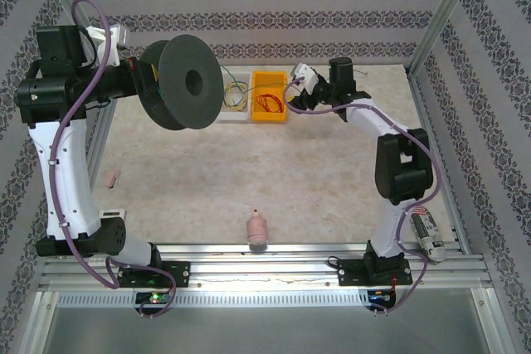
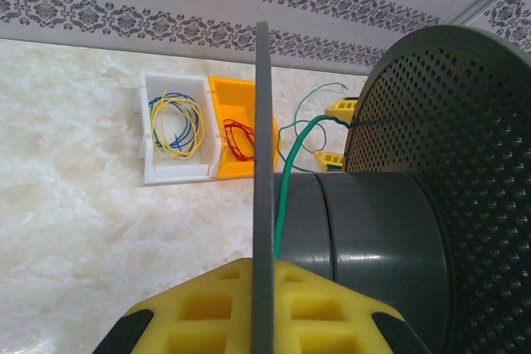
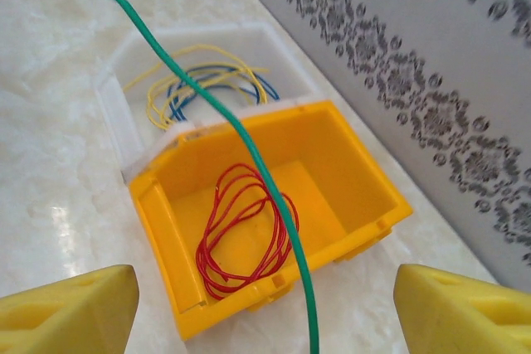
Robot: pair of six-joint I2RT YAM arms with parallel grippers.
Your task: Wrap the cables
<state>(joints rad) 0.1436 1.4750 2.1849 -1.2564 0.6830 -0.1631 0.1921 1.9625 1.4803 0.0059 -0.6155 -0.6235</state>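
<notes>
The right gripper should grab the green cable across its loose part, away from the spool (image 1: 184,82), so that some length stays free to wrap around the spool's core.
My left gripper (image 2: 263,275) is shut on the rim of a black spool (image 1: 184,82), holding it up at the back left with the flange (image 2: 263,147) between the yellow fingers. A thin green cable (image 2: 286,176) leaves the spool's core (image 2: 373,230) and leads toward my right gripper (image 1: 300,89). In the right wrist view that green cable (image 3: 249,155) passes loose between the wide-apart fingertips of the open right gripper (image 3: 265,312). Below lies a coiled red cable (image 3: 245,238) in a yellow bin (image 3: 365,180), beside yellow and blue cables (image 3: 199,84) in a white bin (image 3: 116,109).
The two bins (image 1: 268,95) stand side by side at the back of the table by the wall. A pink bottle-like object (image 1: 257,230) lies near the front rail, a small pink piece (image 1: 114,177) at the left, and a cylindrical object (image 1: 427,234) beside the right arm's base.
</notes>
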